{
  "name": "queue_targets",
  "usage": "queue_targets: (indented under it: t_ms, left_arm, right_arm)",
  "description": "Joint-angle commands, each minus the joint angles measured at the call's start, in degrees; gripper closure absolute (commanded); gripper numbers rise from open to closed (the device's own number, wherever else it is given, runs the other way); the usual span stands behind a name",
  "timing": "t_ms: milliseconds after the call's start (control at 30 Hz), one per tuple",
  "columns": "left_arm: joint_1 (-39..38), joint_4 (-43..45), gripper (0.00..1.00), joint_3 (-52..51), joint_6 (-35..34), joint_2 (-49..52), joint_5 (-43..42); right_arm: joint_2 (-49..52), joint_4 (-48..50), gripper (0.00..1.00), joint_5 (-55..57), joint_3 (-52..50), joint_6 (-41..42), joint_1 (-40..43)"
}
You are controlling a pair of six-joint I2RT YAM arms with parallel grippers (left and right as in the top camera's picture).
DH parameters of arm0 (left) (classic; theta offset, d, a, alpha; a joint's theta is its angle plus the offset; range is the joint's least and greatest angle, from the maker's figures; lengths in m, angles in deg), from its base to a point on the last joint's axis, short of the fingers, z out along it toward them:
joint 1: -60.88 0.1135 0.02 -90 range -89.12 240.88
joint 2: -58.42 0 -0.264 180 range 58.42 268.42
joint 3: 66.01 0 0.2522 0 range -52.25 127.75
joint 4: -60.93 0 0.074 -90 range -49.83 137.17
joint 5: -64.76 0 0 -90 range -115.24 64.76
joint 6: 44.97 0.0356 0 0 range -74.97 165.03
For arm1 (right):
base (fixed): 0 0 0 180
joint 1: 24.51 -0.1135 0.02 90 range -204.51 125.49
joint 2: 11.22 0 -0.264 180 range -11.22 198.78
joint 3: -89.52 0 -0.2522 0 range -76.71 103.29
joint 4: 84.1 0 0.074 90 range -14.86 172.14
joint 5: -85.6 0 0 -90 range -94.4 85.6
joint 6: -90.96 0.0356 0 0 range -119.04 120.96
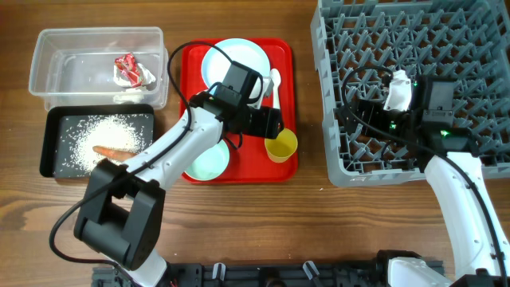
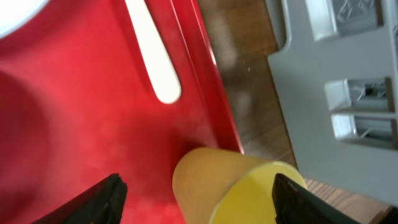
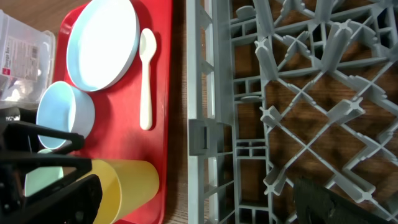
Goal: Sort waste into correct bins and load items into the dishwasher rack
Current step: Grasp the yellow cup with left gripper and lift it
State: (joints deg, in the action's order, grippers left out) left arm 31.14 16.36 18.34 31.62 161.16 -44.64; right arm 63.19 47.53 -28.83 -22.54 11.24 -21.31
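The robot's left gripper will grab the yellow cup by its rim (image 1: 279, 150) (image 2: 241, 182) next, so the cup's bottom end stays free for handing it over to the right gripper, to be put in the rack.
The yellow cup (image 1: 281, 145) stands upright at the right front of the red tray (image 1: 239, 171). My left gripper (image 1: 277, 131) is open, with a finger on either side of the cup (image 2: 230, 186) and not closed on it. My right gripper (image 1: 353, 113) is open and empty over the left edge of the grey dishwasher rack (image 1: 414, 80). The pale-blue plate (image 1: 235, 64), the white spoon (image 1: 276, 80) and a bowl (image 1: 209, 159) are on the tray. A second bowl (image 3: 65, 115) shows in the right wrist view.
The clear tub (image 1: 96, 48) at the back left holds the red-and-white wrapper (image 1: 131, 70). The black tub (image 1: 100, 139) in front of it holds rice and the orange-brown stick (image 1: 111, 150). A strip of bare wood separates the tray from the rack.
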Motion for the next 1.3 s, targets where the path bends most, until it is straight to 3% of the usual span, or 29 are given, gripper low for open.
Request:
queue_targets:
  t_ms: [0, 133, 200, 300, 500, 700, 833, 1067, 1267]
  left_arm:
    - [-0.4, -1.8, 0.28, 0.7, 4.3, 1.0, 0.1]
    - [-0.4, -3.4, 0.38, 0.7, 4.5, 2.0, 0.4]
    - [-0.5, -3.6, 0.49, 0.7, 4.5, 2.5, 0.4]
    - [-0.8, -3.5, 0.75, 0.7, 4.5, 3.2, 0.4]
    - [-0.8, -3.5, 0.96, 0.7, 4.4, 3.3, 0.4]
    - [0.0, -2.5, 0.96, 0.7, 3.5, 2.7, -3.2]
    - [4.3, 0.7, 0.96, 0.7, 2.4, 0.0, -18.4]
    - [15.1, 6.9, 0.96, 0.7, 1.8, -1.6, -52.2]
    - [19.2, 6.9, 0.96, 0.7, 1.9, -1.6, -65.7]
  right_arm:
    - [0.4, 0.3, 0.00, -0.7, 1.2, 0.3, 0.1]
    - [0.4, 0.3, 0.00, -0.7, 1.2, 0.3, 0.1]
    - [0.4, 0.3, 0.00, -0.7, 1.2, 0.3, 0.1]
    - [0.4, 0.3, 0.00, -0.7, 1.2, 0.4, 0.1]
    - [0.4, 0.3, 0.00, -0.7, 1.2, 0.4, 0.1]
    - [0.4, 0.3, 0.01, -1.4, 1.2, 1.4, 0.1]
    - [0.4, 1.3, 0.00, -3.7, 1.2, 5.3, 0.1]
    - [0.4, 11.7, 0.00, -26.4, 1.2, 4.7, 0.1]
    - [0.4, 20.8, 0.00, -37.5, 1.2, 4.8, -0.7]
